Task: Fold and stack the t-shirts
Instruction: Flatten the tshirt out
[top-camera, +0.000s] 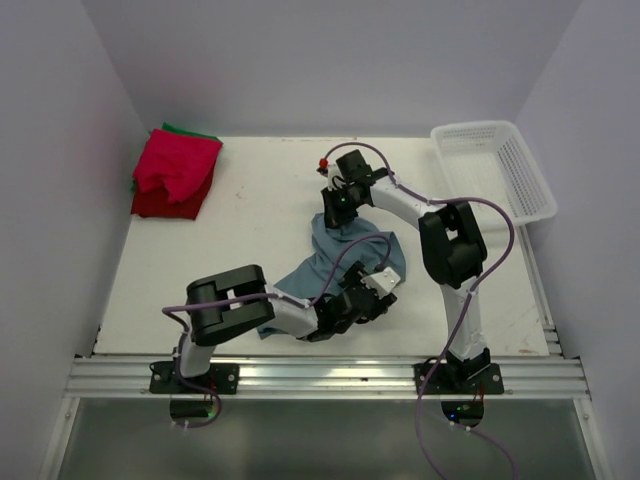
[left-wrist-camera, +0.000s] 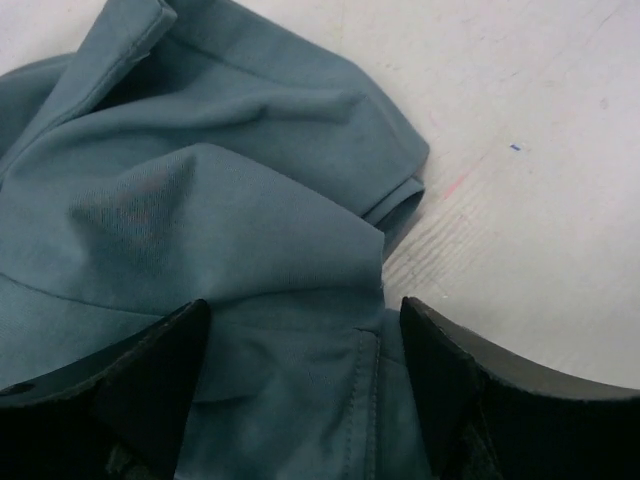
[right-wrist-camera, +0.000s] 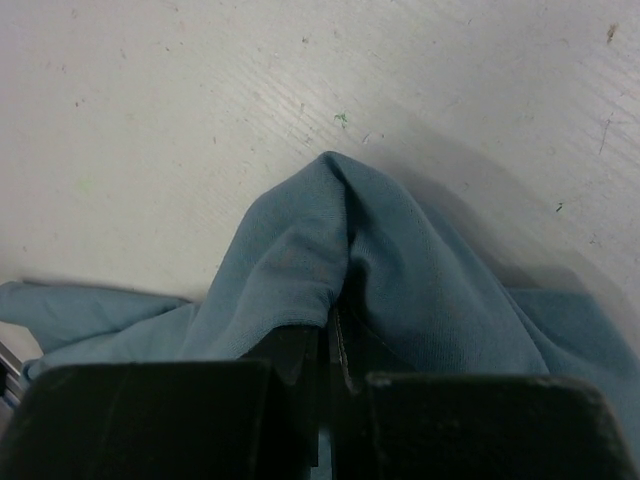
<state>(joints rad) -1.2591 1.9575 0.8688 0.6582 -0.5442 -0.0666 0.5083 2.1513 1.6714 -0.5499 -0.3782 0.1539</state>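
The left gripper's fingers reach down into the cloth beside the hemmed fold in the left wrist view, so the left gripper needs to close on the cloth now.
The dusty blue-grey t-shirt (top-camera: 345, 255) lies crumpled at mid-table. My right gripper (top-camera: 341, 205) is shut on its far edge, with cloth (right-wrist-camera: 380, 260) draped over the closed jaws. My left gripper (top-camera: 372, 290) is open at the shirt's near right part, its fingers (left-wrist-camera: 160, 370) straddling a hemmed fold (left-wrist-camera: 300, 330) and closing on it. Bright red folded t-shirts (top-camera: 175, 172) sit stacked at the far left corner, with a green one (top-camera: 190, 130) showing at the stack's back edge.
A white plastic mesh basket (top-camera: 495, 168) stands at the far right, partly over the table's edge. Grey walls close in the table on three sides. A small red object (top-camera: 323, 163) sits near the right wrist.
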